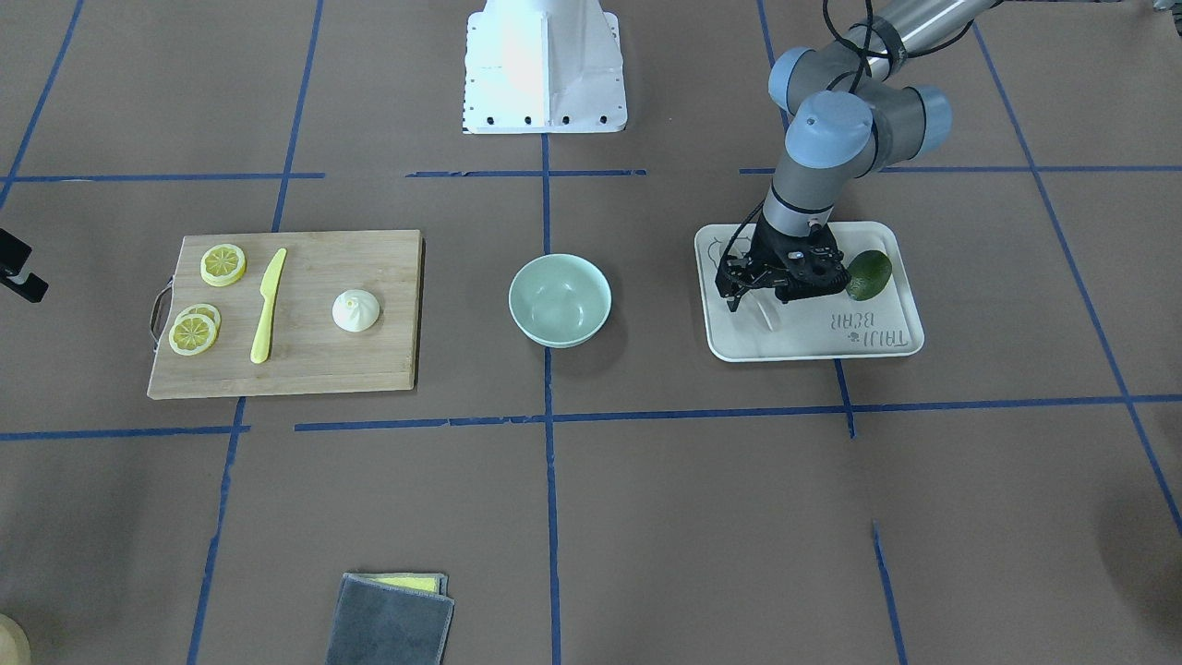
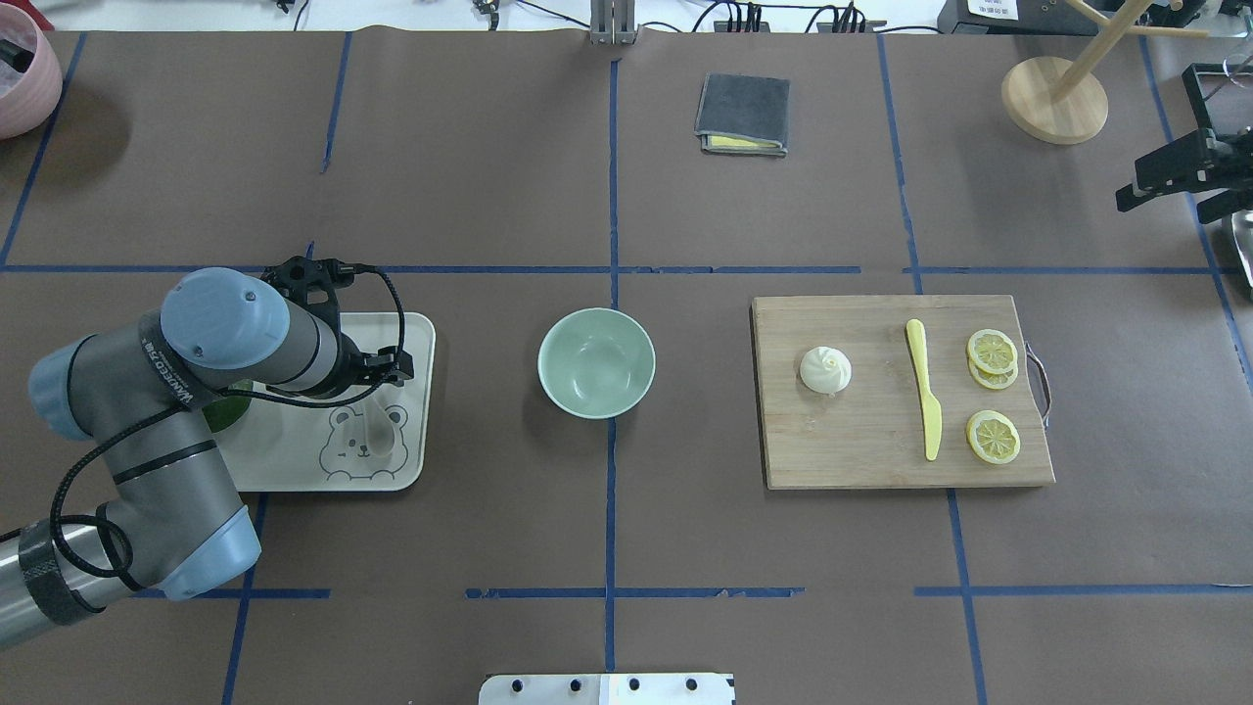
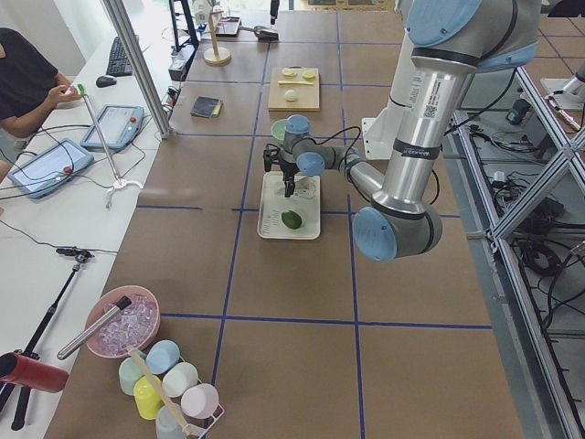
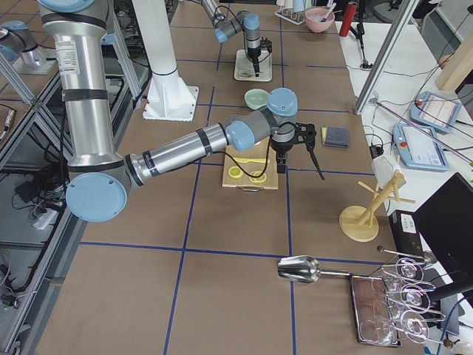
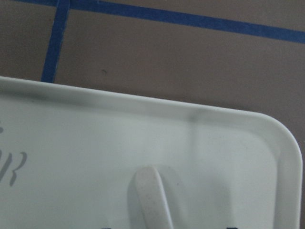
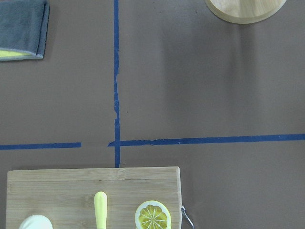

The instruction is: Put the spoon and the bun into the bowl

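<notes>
My left gripper should grab the cream spoon by its handle (image 1: 766, 314) next. Then it can put the spoon in the bowl (image 1: 560, 299).
The cream spoon (image 1: 766, 314) lies on the off-white bear tray (image 1: 794, 342). Its handle shows close up in the left wrist view (image 5: 152, 195). My left gripper (image 1: 759, 297) is low over the tray, open, with its jaws on either side of the spoon. The white bun (image 1: 355, 310) sits on the wooden cutting board (image 1: 369, 360); it also shows in the overhead view (image 2: 825, 369). The mint-green bowl (image 2: 596, 362) stands empty between tray and board. My right gripper (image 2: 1162, 206) hangs high, beyond the board's far right corner, open and empty.
A yellow knife (image 1: 268, 305) and lemon slices (image 1: 223, 264) share the board with the bun. A dark green avocado (image 1: 868, 274) lies on the tray beside my left gripper. A folded grey cloth (image 2: 742, 113) and a wooden stand (image 2: 1055, 98) are on the far side.
</notes>
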`<control>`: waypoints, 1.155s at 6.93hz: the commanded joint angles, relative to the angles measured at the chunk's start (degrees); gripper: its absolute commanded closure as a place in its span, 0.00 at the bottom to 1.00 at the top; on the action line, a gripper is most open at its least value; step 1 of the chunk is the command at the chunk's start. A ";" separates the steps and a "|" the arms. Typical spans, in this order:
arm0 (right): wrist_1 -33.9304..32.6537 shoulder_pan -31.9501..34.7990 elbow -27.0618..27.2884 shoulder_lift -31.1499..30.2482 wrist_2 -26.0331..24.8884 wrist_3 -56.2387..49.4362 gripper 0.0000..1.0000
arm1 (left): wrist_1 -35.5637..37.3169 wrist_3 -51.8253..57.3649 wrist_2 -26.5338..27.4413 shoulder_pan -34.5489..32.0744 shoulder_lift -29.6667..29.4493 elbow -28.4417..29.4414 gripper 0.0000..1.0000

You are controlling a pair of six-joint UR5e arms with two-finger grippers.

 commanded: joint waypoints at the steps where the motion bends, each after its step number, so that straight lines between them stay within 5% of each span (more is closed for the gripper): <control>1: 0.00 -1.62 0.49 0.24 -0.23 0.43 0.00 | 0.09 0.11 -0.01 -0.01 0.20 -0.56 0.65; 3: 0.00 -3.38 0.50 1.80 -1.45 3.57 0.00 | 0.35 -0.24 -0.01 -0.01 0.20 -0.73 0.98; 8: 0.09 -18.46 0.15 9.00 -12.15 18.15 0.00 | 5.09 0.45 -0.45 -3.85 -0.41 -4.95 1.00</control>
